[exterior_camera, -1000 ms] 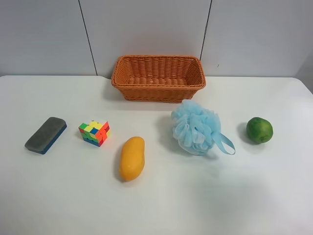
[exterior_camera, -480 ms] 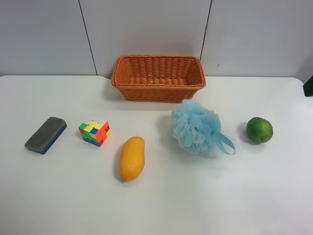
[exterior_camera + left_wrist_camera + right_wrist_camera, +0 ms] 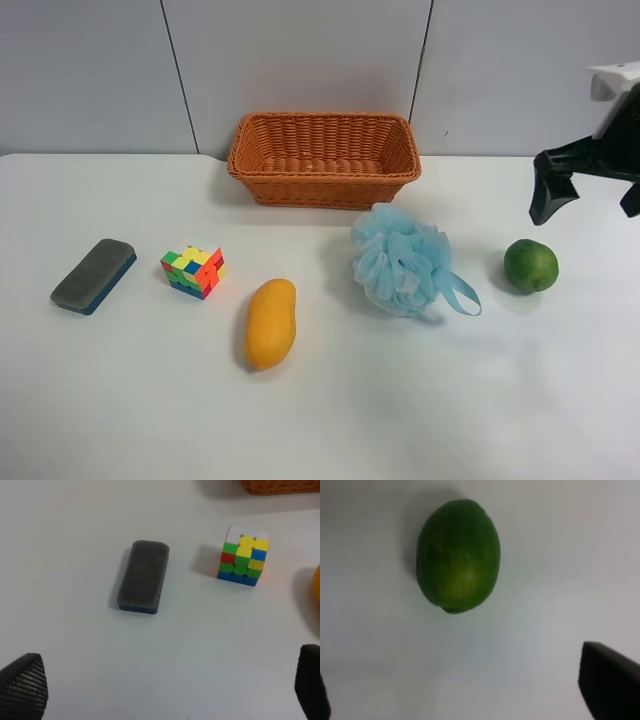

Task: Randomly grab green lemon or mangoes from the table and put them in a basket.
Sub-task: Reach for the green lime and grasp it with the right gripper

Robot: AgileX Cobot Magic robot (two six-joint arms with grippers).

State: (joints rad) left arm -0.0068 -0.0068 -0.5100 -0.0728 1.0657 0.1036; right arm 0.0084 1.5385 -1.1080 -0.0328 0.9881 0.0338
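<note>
The green lemon will go in the wicker basket, so my right gripper will pick it up next by its rounded sides.
The green lemon lies on the white table at the right; it also shows in the right wrist view. My right gripper hovers open and empty just behind and to the right of the lemon; in its wrist view the lemon lies ahead of the spread fingertips. The orange-yellow mango lies near the table's middle. The wicker basket stands at the back, with nothing seen inside. My left gripper is open and empty above the table's left part and is out of the exterior view.
A light-blue bath sponge lies between mango and lemon. A multicoloured puzzle cube and a grey-and-blue eraser lie at the left; both show in the left wrist view, cube and eraser.
My right arm has come into the exterior view from the right edge and now hangs near the lemon. The objects on the table have not moved.
</note>
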